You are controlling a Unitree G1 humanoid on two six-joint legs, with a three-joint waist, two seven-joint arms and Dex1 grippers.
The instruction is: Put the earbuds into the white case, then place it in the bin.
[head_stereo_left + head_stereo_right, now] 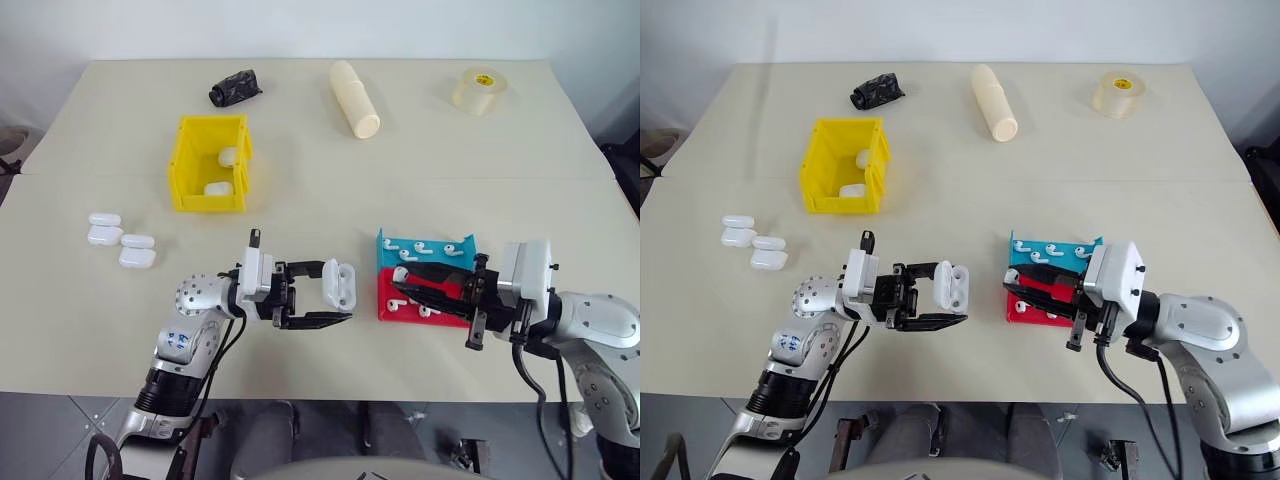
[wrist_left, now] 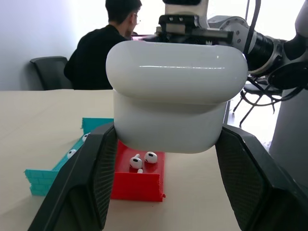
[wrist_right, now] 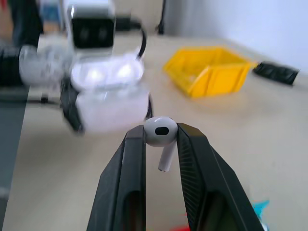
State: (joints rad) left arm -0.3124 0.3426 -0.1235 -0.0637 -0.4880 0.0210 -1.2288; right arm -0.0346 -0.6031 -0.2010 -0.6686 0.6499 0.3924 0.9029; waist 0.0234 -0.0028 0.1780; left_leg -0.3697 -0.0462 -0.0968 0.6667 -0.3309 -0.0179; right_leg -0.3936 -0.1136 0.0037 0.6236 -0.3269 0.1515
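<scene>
The earbud's stem [image 3: 166, 159] is still well short of the open white case. My right gripper should move the earbud toward the case before letting go of the earbud.
My left gripper [image 1: 338, 292] is shut on the white case [image 1: 339, 283] and holds it above the table with its lid open, facing right. My right gripper [image 3: 161, 134] is shut on one earbud [image 3: 160, 130], stem down, a short way from the case's [image 3: 108, 98] open side. In the eye views the right gripper [image 1: 403, 280] hovers over the red tray [image 1: 392, 314] and the blue tray [image 1: 384, 243], where more earbuds [image 1: 417, 245] lie. The yellow bin [image 1: 181, 165] stands at the back left with two white cases inside.
Two closed white cases [image 1: 120, 242] lie at the left of the table. A cream cylinder [image 1: 355, 98], a tape roll [image 1: 483, 90] and a black crumpled object [image 1: 235, 88] sit along the far edge. A seated person [image 2: 103, 48] is beyond the table.
</scene>
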